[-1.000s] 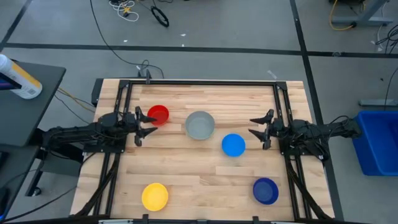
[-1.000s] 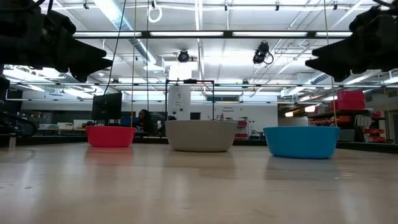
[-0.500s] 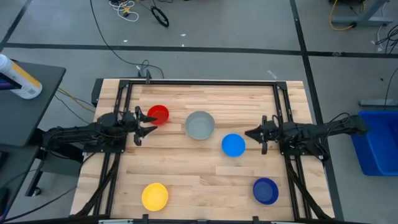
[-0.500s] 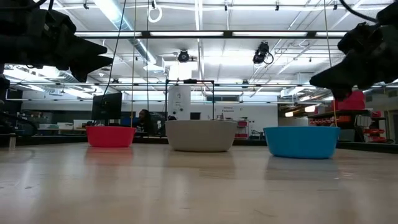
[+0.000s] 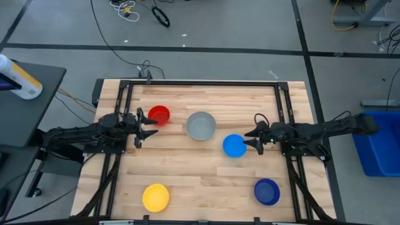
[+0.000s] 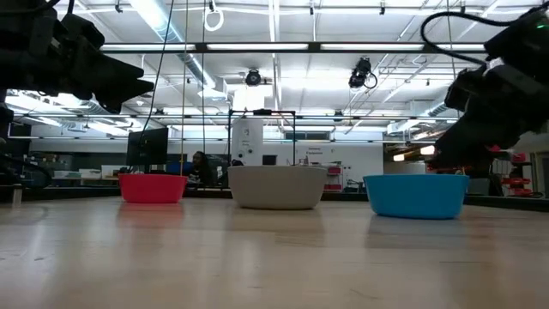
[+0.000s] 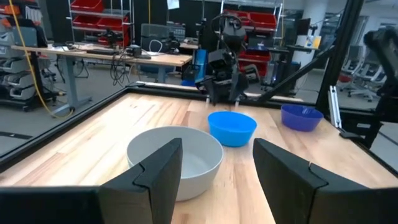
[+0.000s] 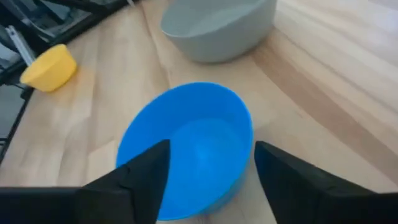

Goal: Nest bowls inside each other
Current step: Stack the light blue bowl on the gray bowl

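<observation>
Next, my right gripper picks up the light blue bowl by its rim (image 5: 245, 146) to nest the light blue bowl inside the grey bowl (image 5: 200, 125).
Five bowls stand upright on their bases on the wooden table: red (image 5: 159, 115), grey (image 5: 201, 125), light blue (image 5: 234, 145), dark blue (image 5: 267, 191) and yellow (image 5: 155, 197). My right gripper (image 5: 253, 136) is open, tipped downward just to the right of the light blue bowl (image 8: 186, 146), whose near rim lies ahead of its two fingers. It touches nothing that I can see. My left gripper (image 5: 142, 125) is open and level beside the red bowl, facing the grey bowl (image 7: 174, 158).
Black frame rails (image 5: 128, 100) run along the table's left, right and far sides. Bare wood lies between the middle row of bowls and the two near bowls. A blue bin (image 5: 381, 140) stands off the table to the right.
My right gripper has moved toward the table's left edge and down, closing in on the light blue bowl. It has tipped nose-down and rolled about its own axis. The bowls and my left arm have stayed put.
</observation>
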